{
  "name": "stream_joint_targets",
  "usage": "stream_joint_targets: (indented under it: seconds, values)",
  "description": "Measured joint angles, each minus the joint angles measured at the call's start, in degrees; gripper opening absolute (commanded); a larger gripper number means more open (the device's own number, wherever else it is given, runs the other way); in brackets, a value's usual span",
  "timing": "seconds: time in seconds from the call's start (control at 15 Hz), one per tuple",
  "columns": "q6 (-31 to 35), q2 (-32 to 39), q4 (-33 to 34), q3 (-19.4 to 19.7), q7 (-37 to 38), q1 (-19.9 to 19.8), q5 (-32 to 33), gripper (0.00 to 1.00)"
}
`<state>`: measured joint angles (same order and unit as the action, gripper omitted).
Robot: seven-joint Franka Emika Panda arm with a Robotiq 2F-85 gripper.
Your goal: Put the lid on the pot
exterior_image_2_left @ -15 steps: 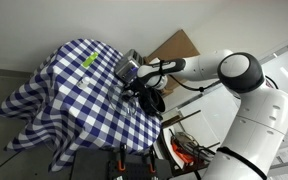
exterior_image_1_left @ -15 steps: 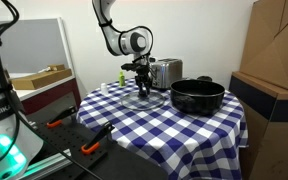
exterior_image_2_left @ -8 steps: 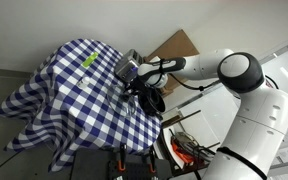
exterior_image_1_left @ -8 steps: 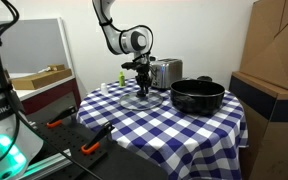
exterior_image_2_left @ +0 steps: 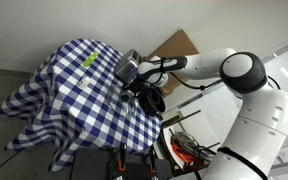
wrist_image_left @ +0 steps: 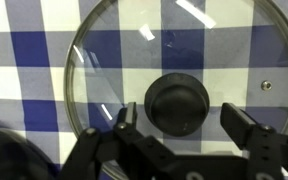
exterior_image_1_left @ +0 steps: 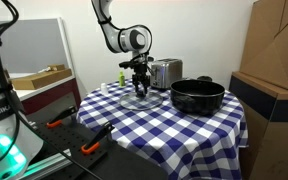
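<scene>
I can close my fingers, because it is between them and they are level with its sides. Closing now would hold the dark knob.
The glass lid lies flat on the blue-and-white checked cloth, with its dark knob in the middle of the wrist view. My gripper is open, its two fingers on either side of the knob and apart from it. In an exterior view the gripper hangs straight down over the lid. The black pot stands on the table beside the lid. In an exterior view the pot is partly hidden by the arm.
A shiny silver toaster stands behind the lid and the pot. It also shows in an exterior view. A large cardboard box stands close beside the table. Tools lie on a low stand in front.
The gripper has moved up a little over the lid; the lid and the pot have not moved.
</scene>
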<state>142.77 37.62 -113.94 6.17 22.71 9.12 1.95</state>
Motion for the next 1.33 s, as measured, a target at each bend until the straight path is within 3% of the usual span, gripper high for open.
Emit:
stream_joint_targets:
  seconds: [0.27, 0.87, 1.33]
  values:
    - [-0.6, -0.8, 0.0, -0.1, 0.0, 0.0, 0.0, 0.24]
    - [-1.6, -1.8, -0.1, -0.6, -0.1, 0.0, 0.0, 0.24]
    - [-15.9, -14.3, -1.9, -1.5, -6.4, -1.4, 0.2, 0.24]
